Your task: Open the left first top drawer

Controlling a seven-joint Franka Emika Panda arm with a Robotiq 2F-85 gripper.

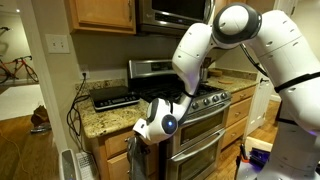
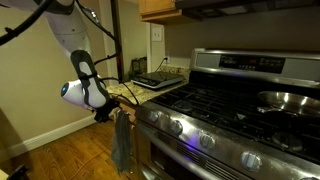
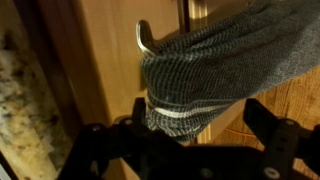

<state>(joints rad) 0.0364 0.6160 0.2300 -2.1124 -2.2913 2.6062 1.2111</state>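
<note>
The robot's gripper should grab the grey towel next by its fold beside the curved metal handle, so that it can pull the drawer open.
In the wrist view a honey-oak wooden front (image 3: 105, 70) runs beside the granite counter edge (image 3: 20, 100). It looks like the left first top drawer, shut, with a curved metal handle (image 3: 145, 38) on it. A grey towel (image 3: 225, 55) drapes from beside the handle across the wood. My gripper (image 3: 200, 112) is open, its black fingers on either side of the towel's upper fold, close to the wood. In both exterior views the gripper (image 1: 137, 138) (image 2: 103, 112) is just in front of the cabinet under the counter, above the hanging towel (image 2: 122, 140), and hides part of the drawer front.
The stainless-steel stove (image 1: 205, 115) (image 2: 230, 115) stands right beside the cabinet, with knobs and oven doors. A black appliance (image 1: 113, 97) and cables sit on the granite counter (image 1: 95, 118). A pan (image 2: 290, 100) is on a burner. Wooden floor (image 2: 60, 155) lies below.
</note>
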